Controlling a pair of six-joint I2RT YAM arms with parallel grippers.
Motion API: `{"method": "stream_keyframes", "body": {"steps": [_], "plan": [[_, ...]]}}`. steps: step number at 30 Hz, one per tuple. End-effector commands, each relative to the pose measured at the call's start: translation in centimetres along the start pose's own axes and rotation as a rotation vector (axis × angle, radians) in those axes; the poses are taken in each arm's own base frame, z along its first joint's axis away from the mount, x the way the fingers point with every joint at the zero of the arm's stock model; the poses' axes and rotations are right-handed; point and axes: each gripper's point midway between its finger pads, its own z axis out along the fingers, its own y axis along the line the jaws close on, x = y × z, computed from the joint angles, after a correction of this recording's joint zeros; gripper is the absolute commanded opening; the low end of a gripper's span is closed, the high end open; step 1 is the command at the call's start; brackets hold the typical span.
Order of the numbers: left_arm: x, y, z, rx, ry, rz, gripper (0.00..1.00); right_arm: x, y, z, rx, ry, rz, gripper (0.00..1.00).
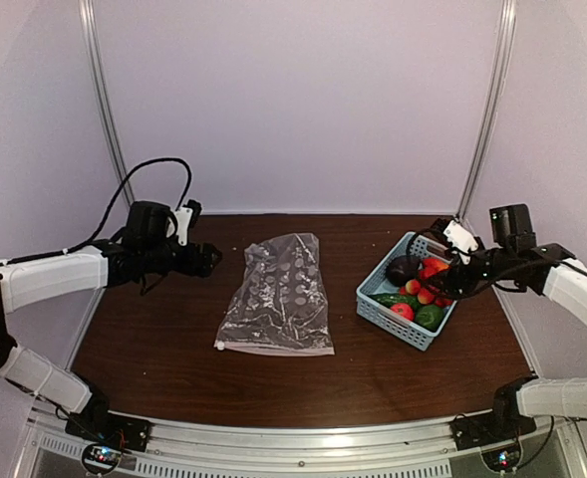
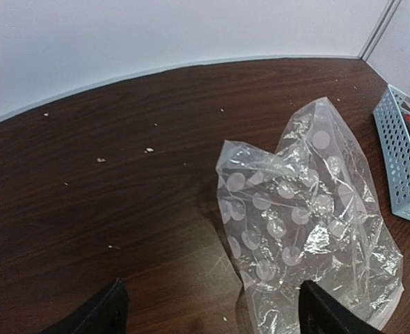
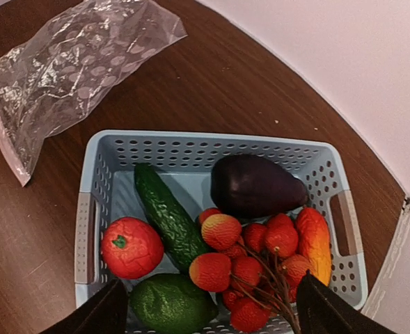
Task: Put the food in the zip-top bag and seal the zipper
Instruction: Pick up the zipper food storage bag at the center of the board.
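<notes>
The left gripper grabs the zip-top bag (image 1: 278,296) by its whitish zipper at the bag's near edge (image 1: 273,350) next. That keeps the bag's opening open to place food inside.
The clear dotted zip-top bag (image 1: 278,296) lies flat mid-table, its whitish zipper strip (image 1: 273,347) at the near edge; it also shows in the left wrist view (image 2: 309,223) and the right wrist view (image 3: 72,66). The food lies in a light-blue basket (image 3: 93,181): dark purple eggplant (image 3: 253,184), red fruit cluster (image 3: 250,261), cucumber (image 3: 166,216), green lump (image 3: 170,303), orange-red piece (image 3: 314,240), tomato (image 3: 131,247). My left gripper (image 2: 211,309) is open and empty, left of the bag. My right gripper (image 3: 211,309) is open and empty, above the basket.
The basket (image 1: 385,311) stands at the right of the brown table, close to the right wall. Small crumbs (image 2: 147,149) dot the table near the back. White walls enclose the back and sides.
</notes>
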Motion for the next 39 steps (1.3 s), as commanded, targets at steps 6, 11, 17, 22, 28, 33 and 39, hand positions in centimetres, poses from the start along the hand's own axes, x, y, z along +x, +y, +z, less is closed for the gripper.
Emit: {"method": "stream_keyframes", "body": {"steps": [6,11,17,22,28,33,39], "plan": [[3.1,-11.6,-2.5,0.325,0.074,0.307,0.79,-2.5,9.9,5.1,-0.418,0.097,-0.249,0.68],[6.5,-16.9,-3.5,0.303,0.108,0.724,0.67,-3.7,11.9,5.9,-0.521,0.062,-0.228,0.62],[10.4,-20.0,-2.2,0.312,0.212,0.976,0.47,-3.5,11.4,6.0,-0.515,0.018,-0.129,0.58],[13.3,-20.7,-0.3,0.281,0.302,1.142,0.41,-3.7,10.0,6.1,-0.447,-0.001,-0.079,0.6],[13.5,-20.3,1.9,0.175,0.353,1.226,0.46,-3.3,10.0,6.3,-0.443,0.005,-0.075,0.62],[15.1,-20.2,2.5,0.196,0.41,1.287,0.51,-3.0,9.9,6.6,-0.437,0.016,-0.075,0.62],[16.5,-19.9,2.9,0.223,0.446,1.34,0.51,-2.8,9.6,6.8,-0.422,0.023,-0.071,0.62]]}}
